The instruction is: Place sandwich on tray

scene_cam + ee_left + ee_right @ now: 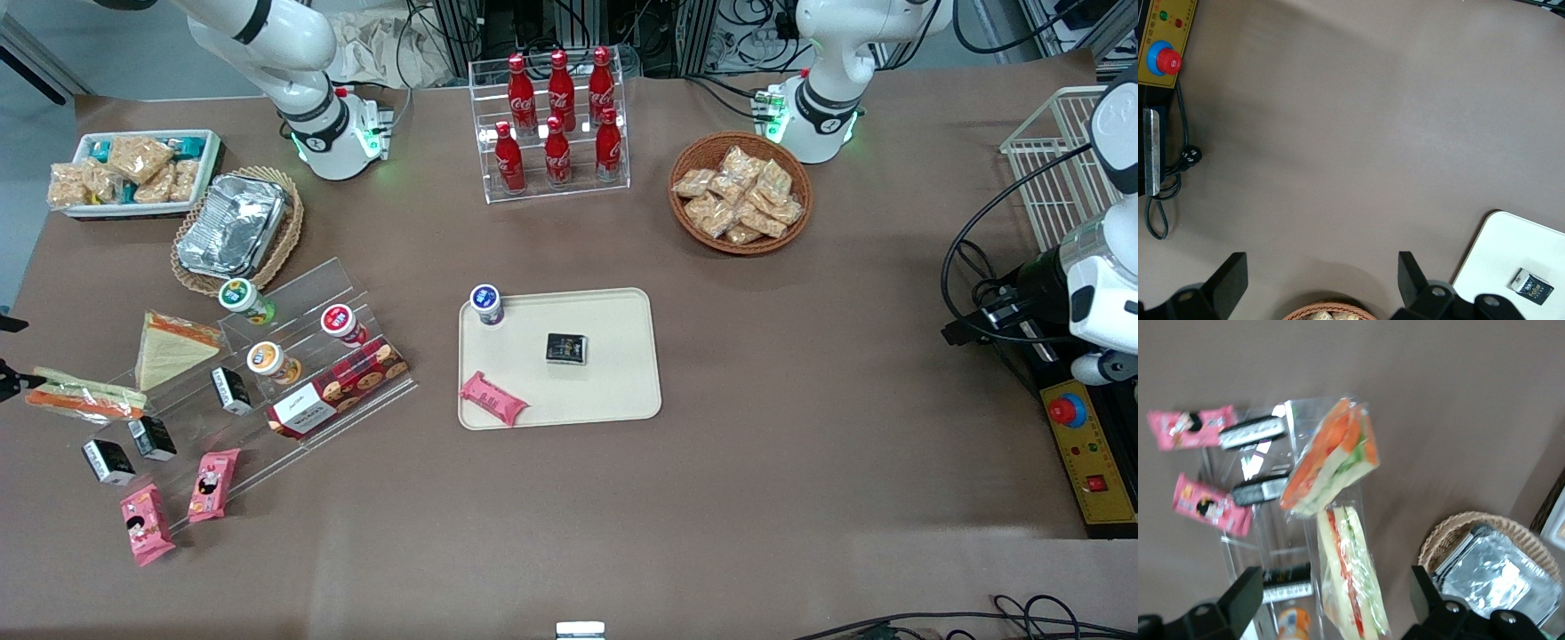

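The clear-wrapped sandwich needs to go on the tray (613, 391). My right gripper will grip the sandwich by its layered orange-and-green body (85, 396).
The sandwich (84, 396) (1331, 461), a clear-wrapped wedge showing orange, white and green layers, lies on the top step of the acrylic shelf, at the working arm's end. My right gripper (1335, 603) hovers open above this spot. Its two black fingers (1238, 600) stand wide apart, and between them shows another sandwich (1351, 577) (173, 347). Nothing is held. In the front view only black bits of the gripper show at the picture's edge. The cream tray (613, 391) (1505, 247) lies mid-table with a yoghurt cup (486, 304), a black box (565, 348) and a pink packet (493, 398) on it.
A stepped acrylic shelf (307, 289) holds cups, black boxes (1261, 490), a biscuit box (338, 389) and pink packets (1205, 510). A foil container in a wicker basket (233, 227) (1491, 577) stands farther from the front camera. A cola rack (551, 124) and a snack basket (740, 191) stand beside it.
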Controlling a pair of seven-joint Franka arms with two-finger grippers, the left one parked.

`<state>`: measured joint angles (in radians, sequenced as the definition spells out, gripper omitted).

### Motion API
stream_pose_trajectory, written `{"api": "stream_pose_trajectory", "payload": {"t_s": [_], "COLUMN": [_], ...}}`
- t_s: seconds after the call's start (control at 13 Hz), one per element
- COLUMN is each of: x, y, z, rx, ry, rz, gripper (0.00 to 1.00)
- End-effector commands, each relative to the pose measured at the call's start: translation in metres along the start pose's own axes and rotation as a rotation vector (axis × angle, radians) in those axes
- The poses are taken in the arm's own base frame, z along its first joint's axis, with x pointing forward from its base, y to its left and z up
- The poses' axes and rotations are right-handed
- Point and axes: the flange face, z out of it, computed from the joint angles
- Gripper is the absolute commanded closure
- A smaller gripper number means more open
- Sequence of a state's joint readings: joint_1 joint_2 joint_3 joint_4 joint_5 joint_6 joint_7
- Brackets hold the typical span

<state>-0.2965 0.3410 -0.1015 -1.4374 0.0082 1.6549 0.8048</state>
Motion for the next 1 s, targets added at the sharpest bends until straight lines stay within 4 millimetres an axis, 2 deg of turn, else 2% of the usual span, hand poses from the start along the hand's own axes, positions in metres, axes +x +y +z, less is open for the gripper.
{"api": "stream_pose_trajectory", "payload": {"t_s": [0.0,0.23,0.38,0.62,0.69,0.92], "x": [0.014,0.025,0.043,0.052,0.059,0.060], "y": [-0.011,-0.021,-0.009,-0.009,-0.002,-0.003], "z": [0.020,0.046,0.053,0.061,0.064,0.071], "rx": [0.031,0.033,0.045,0.056,0.051,0.052], "ry": [-0.002,0.005,-0.002,0.004,-0.001,-0.020], "rz": [0.123,0.180,0.290,0.315,0.331,0.340], "gripper": [0.02,0.02,0.02,0.02,0.02,0.02]}}
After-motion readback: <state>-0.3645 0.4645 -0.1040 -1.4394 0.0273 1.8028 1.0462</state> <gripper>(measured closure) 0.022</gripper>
